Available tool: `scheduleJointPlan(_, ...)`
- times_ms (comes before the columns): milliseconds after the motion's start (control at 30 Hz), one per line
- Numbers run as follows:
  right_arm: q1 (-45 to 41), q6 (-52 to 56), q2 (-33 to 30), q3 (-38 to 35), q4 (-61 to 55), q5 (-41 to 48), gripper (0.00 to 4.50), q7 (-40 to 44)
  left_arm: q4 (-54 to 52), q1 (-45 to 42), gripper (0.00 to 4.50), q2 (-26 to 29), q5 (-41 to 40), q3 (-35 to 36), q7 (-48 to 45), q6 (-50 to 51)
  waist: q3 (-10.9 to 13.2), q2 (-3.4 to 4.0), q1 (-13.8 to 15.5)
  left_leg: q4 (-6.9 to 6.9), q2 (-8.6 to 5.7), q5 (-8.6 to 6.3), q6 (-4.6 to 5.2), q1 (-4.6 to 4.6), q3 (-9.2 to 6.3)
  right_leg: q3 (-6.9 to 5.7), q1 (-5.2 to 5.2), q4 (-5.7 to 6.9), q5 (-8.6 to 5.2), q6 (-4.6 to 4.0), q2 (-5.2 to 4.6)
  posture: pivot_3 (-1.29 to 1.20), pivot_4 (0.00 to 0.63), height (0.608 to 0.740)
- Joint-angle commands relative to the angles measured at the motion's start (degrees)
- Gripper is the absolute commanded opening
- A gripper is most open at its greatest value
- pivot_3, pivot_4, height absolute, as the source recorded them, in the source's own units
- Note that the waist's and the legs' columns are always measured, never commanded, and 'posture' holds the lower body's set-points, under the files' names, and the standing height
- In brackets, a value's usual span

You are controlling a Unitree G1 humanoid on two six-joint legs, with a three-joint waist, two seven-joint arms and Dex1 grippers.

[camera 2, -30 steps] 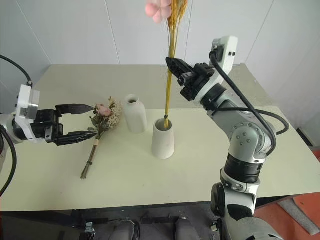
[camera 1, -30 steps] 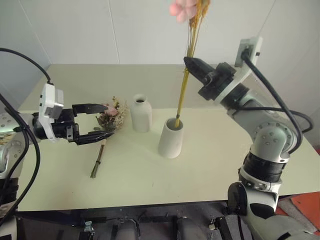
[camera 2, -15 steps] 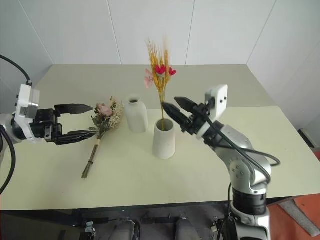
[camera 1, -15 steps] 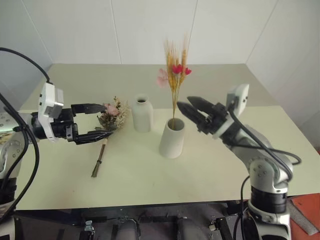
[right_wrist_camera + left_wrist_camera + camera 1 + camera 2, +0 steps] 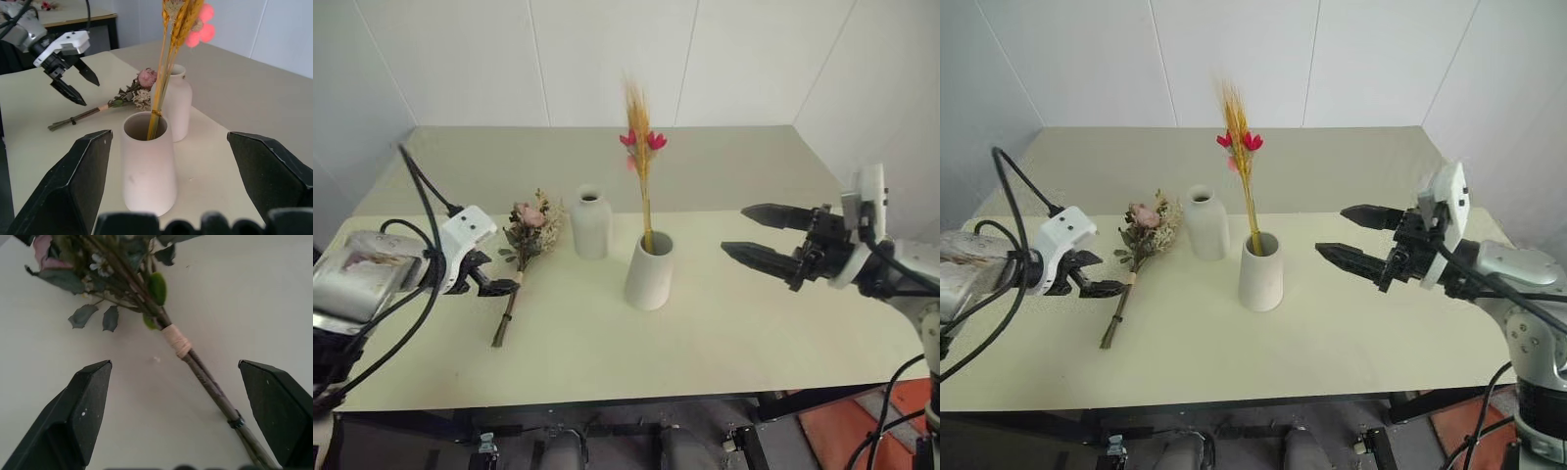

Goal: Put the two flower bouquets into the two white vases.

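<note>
The left gripper should go lower before it closes on the wrapped stems, because its fingers are above the stems in the left wrist view.
The slim yellow-stemmed bouquet point(image 5: 641, 157) with pink-red blossoms stands upright in the wide-mouthed white vase point(image 5: 648, 274). Just left of it is the narrow-necked white vase point(image 5: 590, 225), which holds nothing. The bushy bouquet point(image 5: 529, 233) lies on the table, its brown stems point(image 5: 205, 379) running toward the front edge. My left gripper point(image 5: 492, 276) is open and tilted down over those stems, one finger on either side of them and apart from them. To the right of the wide vase, my right gripper point(image 5: 734, 228) hangs open and holds nothing.
The pale table point(image 5: 754, 333) has bare surface in front of and to the right of the vases. White walls stand behind the table's far edge.
My right gripper opened and let go of the slim bouquet, which sank into the wide vase, then drew back to the right. My left gripper tipped downward and lowered over the bushy bouquet's stems.
</note>
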Motion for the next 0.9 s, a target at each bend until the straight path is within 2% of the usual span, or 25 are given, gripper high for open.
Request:
scheduleJointPlan(33,-1.71,-1.6,-2.66,-1.42,1.17,1.56,4.46,5.22,4.65,-3.8,4.5,-3.31,5.1,-5.09,3.76,2.47,0.0,0.0,0.35,0.0,-0.01,0.0,0.0,0.0,0.0,0.0,0.01,0.0,0.0,0.0,0.0,0.0,0.15,0.74)
scheduleJointPlan(167,-1.94,-2.01,-4.35,-1.12,1.96,0.92,4.5,8.33,11.68,-6.46,3.65,-7.16,8.56,-7.3,6.06,0.78,0.0,-0.01,0.74,0.04,-0.01,0.0,0.0,-0.04,-0.01,-0.01,-0.01,0.0,0.01,-0.01,0.0,0.0,0.15,0.74)
scheduleJointPlan(300,-1.53,-2.33,-5.3,-1.27,2.33,0.17,4.5,9.68,16.29,-7.7,2.26,-8.78,10.66,-7.23,6.74,-1.18,0.0,-0.01,0.71,0.05,-0.02,0.0,0.0,-0.01,-0.02,0.0,0.0,0.03,0.01,-0.01,0.0,0.0,0.15,0.74)
scheduleJointPlan(500,-0.26,-2.6,-6.19,-2.46,2.42,-0.06,4.5,10.69,19.69,-8.84,0.24,-10.44,12.42,-2.82,10.28,-3.83,0.0,-0.01,0.7,0.06,-0.01,0.0,0.0,0.0,-0.02,0.01,0.0,0.07,0.02,-0.02,0.0,0.0,0.15,0.74)
scheduleJointPlan(533,0.11,-2.72,-6.21,-2.61,2.33,-0.15,4.5,10.75,20.08,-9.09,0.11,-10.93,12.54,-1.1,11.7,-5.2,0.0,-0.01,0.71,0.07,-0.01,0.0,0.0,0.0,-0.02,0.01,0.0,0.07,0.02,-0.02,0.0,0.0,0.15,0.74)
scheduleJointPlan(633,0.93,-2.6,-5.93,-3.25,1.98,0.03,4.5,9.93,22.19,-11.13,0.11,-14.67,11.62,8.23,19.33,-12.71,0.02,-0.04,0.85,0.1,-0.01,0.0,0.0,-0.06,-0.03,0.0,-0.01,0.04,0.06,-0.06,-0.02,0.0,0.15,0.74)
scheduleJointPlan(767,1.69,-2.61,-5.3,-3.85,1.42,0.38,4.5,8.8,22.76,-14.1,0.11,-21.41,5.98,21.62,24.87,-29.83,0.03,-0.07,1.28,0.17,-0.04,0.0,0.0,-0.16,-0.08,-0.09,0.0,-0.01,0.27,-0.36,-0.06,0.0,0.15,0.74)
scheduleJointPlan(833,2.06,-2.73,-5.01,-3.97,1.04,0.45,4.5,8.3,22.45,-16.07,0.11,-24.37,2.46,26.07,25.25,-32.85,0.03,-0.07,1.45,0.17,-0.11,0.0,0.0,-0.19,-0.08,-0.1,0.0,-0.02,0.3,-0.37,-0.15,0.0,0.15,0.74)
scheduleJointPlan(900,2.5,-2.99,-4.42,-3.98,0.54,0.45,4.5,7.42,21.63,-20.58,0.11,-27.27,-6.16,31.41,21.67,-29.29,0.03,-0.07,1.55,0.2,-0.22,0.0,0.0,-0.19,-0.06,-0.08,0.03,-0.02,0.32,-0.29,-0.26,0.0,0.15,0.74)
